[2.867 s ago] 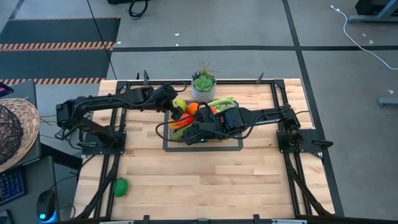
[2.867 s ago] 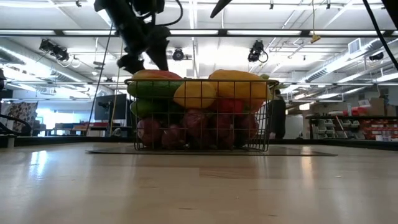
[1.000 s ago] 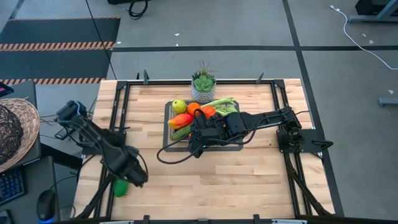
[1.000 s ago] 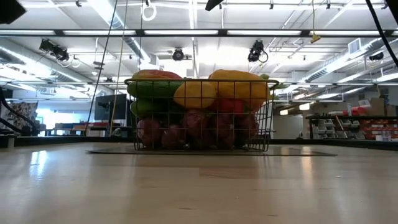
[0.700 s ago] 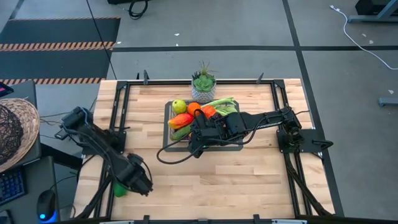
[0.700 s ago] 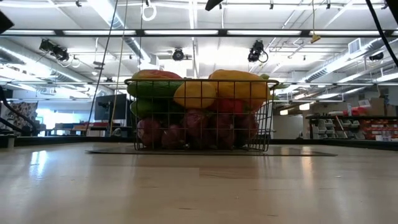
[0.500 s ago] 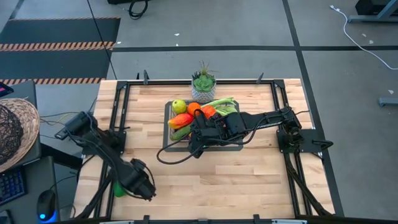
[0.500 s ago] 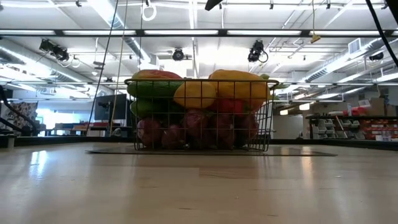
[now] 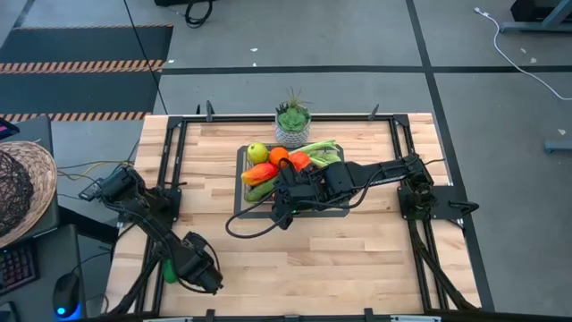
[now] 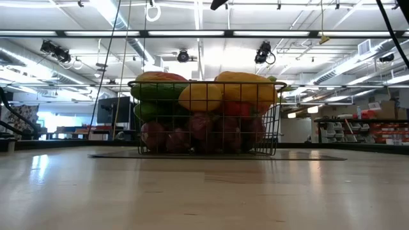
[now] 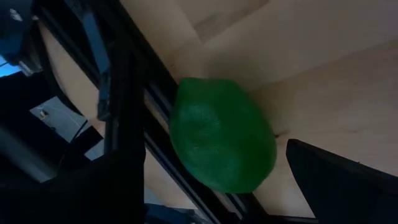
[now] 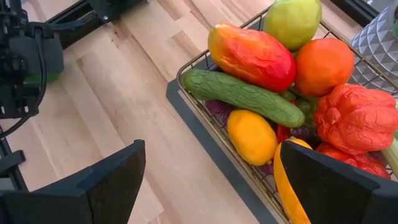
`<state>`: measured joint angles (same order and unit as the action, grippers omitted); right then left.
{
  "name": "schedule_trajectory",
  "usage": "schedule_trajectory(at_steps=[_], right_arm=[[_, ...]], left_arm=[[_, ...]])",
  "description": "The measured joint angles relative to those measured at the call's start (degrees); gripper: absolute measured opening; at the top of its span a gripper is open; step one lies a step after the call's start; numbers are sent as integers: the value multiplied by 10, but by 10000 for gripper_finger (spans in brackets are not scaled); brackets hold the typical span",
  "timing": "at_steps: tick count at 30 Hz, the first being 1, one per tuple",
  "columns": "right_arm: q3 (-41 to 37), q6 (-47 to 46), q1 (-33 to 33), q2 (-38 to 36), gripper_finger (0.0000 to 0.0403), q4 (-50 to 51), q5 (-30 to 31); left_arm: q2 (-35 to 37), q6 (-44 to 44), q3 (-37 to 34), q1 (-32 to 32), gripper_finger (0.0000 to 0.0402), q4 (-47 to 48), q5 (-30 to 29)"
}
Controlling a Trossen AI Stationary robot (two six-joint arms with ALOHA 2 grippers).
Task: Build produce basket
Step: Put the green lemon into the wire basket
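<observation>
My left gripper grabs the round green fruit by its rounded middle (image 9: 169, 271) next, to add it to the produce in the wire basket (image 9: 292, 183).
The dark wire basket (image 9: 292, 183) stands on a grey mat at the table's middle, heaped with produce: a red-yellow mango (image 12: 252, 56), a cucumber (image 12: 242, 96), a green apple (image 12: 292, 22), an orange (image 12: 323, 65) and a red pepper (image 12: 357, 118). One round green fruit (image 11: 221, 134) lies at the table's near left corner against the dark frame rail (image 11: 134, 118). My left gripper (image 11: 214, 162) is open, with its fingertips still short of this fruit and not touching it. My right gripper (image 12: 211, 186) hangs open above the basket's near left corner.
A patterned pot with a green succulent (image 9: 292, 125) stands just beyond the basket's far side. Dark frame rails (image 9: 170, 179) run along the table's edges. Bare wood lies across the near half of the table (image 9: 304, 259). A woven basket (image 9: 22, 188) sits off the table's left.
My left arm has swung toward the table's near left corner and come down at the green fruit, which has not moved. The right arm, the basket and its produce have stayed where they were.
</observation>
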<state>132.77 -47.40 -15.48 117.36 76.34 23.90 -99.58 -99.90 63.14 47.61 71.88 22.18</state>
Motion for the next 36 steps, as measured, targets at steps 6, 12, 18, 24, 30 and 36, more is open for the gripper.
schedule_trajectory(at_steps=[6,12,18,24,30,36], right_arm=[[0,0,0,0,375,0,0],[0,0,0,0,375,0,0],[0,0,3,0,375,0,0],[0,0,6,0,375,0,0],[0,0,6,0,375,0,0],[0,-4,7,0,375,0,1]], left_arm=[[1,-17,-43,23,396,-54,37],[1,-28,-56,25,396,-85,31],[1,-12,-56,27,396,-87,16],[2,-25,-67,38,396,-92,-6],[2,-25,-100,41,396,-148,14],[2,-14,-102,33,373,-176,22]])
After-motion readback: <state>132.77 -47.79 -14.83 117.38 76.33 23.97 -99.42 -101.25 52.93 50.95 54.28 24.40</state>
